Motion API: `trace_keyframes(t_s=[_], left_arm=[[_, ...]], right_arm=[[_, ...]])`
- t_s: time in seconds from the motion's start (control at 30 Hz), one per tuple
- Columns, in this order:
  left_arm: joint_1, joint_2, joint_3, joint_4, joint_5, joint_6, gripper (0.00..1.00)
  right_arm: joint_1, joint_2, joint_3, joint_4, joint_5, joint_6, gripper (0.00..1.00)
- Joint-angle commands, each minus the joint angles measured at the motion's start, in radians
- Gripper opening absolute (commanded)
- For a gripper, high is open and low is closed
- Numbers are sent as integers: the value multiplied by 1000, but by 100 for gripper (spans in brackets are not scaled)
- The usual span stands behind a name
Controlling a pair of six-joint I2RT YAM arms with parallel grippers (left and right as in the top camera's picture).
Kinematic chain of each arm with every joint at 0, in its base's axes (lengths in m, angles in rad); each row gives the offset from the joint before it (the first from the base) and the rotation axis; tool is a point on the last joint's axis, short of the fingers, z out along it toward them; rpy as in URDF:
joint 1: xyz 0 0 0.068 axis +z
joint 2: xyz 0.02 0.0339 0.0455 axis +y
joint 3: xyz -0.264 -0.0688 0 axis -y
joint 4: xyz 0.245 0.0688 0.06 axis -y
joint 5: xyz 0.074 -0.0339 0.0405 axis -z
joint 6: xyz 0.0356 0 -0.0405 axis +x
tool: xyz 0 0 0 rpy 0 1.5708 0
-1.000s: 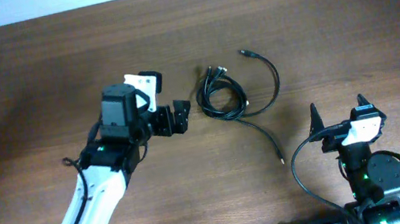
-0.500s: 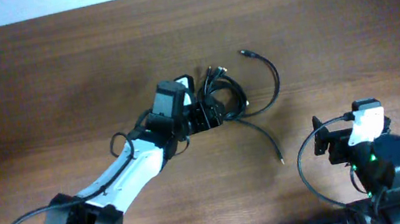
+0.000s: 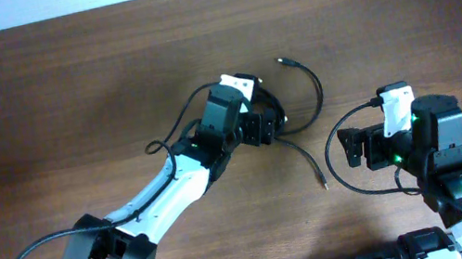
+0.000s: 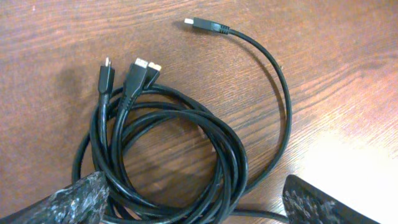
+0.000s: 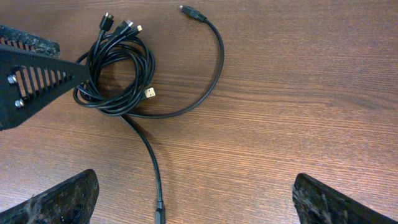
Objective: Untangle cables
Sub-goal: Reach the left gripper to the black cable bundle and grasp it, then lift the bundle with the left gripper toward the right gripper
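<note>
The coil [image 5: 118, 68] needs my left gripper across its bundled near side next. Plugs and loops then stay free for my right gripper to untangle.
The cables lie as a coil of thin black cords [image 4: 233, 155] with three plugs [image 4: 134, 68] sticking out at its upper left. One long strand arcs away to a plug [image 4: 205, 26]. My left gripper [image 4: 193, 208] is open, its fingers straddling the coil's near side. In the overhead view the left gripper [image 3: 264, 129] covers most of the coil, while the arc [image 3: 319, 96] and a tail ending in a plug [image 3: 325, 186] show. My right gripper [image 5: 196, 202] is open and empty above that tail's plug [image 5: 160, 213], with the coil [image 5: 118, 68] far to the upper left.
The wooden table [image 3: 39, 105] runs to a pale edge at the top. The left gripper's black finger [image 5: 31, 68] shows beside the coil in the right wrist view. The right arm's own thick black wire [image 3: 341, 167] loops near its wrist.
My left gripper has moved right from beside the coil to over it. My right arm has swung up and left, toward the cable tail.
</note>
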State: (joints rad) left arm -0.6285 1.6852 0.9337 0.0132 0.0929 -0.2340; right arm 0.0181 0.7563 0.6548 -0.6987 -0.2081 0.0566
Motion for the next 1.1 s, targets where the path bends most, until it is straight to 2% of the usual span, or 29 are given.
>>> trace_keyframes(t_s=[0.0, 0.03, 0.1, 0.13, 0.4, 0.5, 0.57, 0.63, 0.73, 0.8, 0.87, 0.97, 1.0, 1.07], left_arm=[[-4, 11, 16, 18, 41, 116, 91], [-5, 18, 16, 38, 82, 116, 88], [-20, 45, 16, 66, 98, 117, 77], [-27, 63, 16, 74, 99, 116, 76], [-78, 193, 16, 162, 94, 117, 82], [-79, 208, 16, 172, 94, 116, 79], [-79, 214, 16, 174, 79, 117, 72], [-79, 230, 16, 177, 23, 116, 72], [-95, 235, 16, 186, 22, 127, 72], [-111, 249, 16, 197, 22, 161, 76], [-125, 271, 16, 219, 22, 161, 74], [-124, 273, 17, 221, 23, 161, 58], [-124, 272, 18, 222, 23, 160, 50], [-122, 248, 18, 218, 42, 161, 14]], right_arm=[[-6, -1, 23, 7, -16, 8, 99], [-6, -1, 23, 7, 1, 25, 98], [-6, -1, 23, 6, 90, 159, 98], [-6, -1, 23, 7, 115, 185, 98], [-6, -1, 23, 5, 134, 189, 98], [-6, -1, 23, 6, 134, 189, 98], [-6, -1, 23, 5, 129, 190, 99], [-6, -1, 23, 2, 116, 214, 99], [-6, -1, 23, 2, 114, 215, 99], [-6, -1, 23, -4, 100, 215, 100], [-6, -1, 23, -9, 100, 215, 100], [-6, -1, 23, -17, 100, 215, 100], [-6, -1, 23, -21, 100, 215, 100], [-6, -1, 23, -20, 100, 215, 100]])
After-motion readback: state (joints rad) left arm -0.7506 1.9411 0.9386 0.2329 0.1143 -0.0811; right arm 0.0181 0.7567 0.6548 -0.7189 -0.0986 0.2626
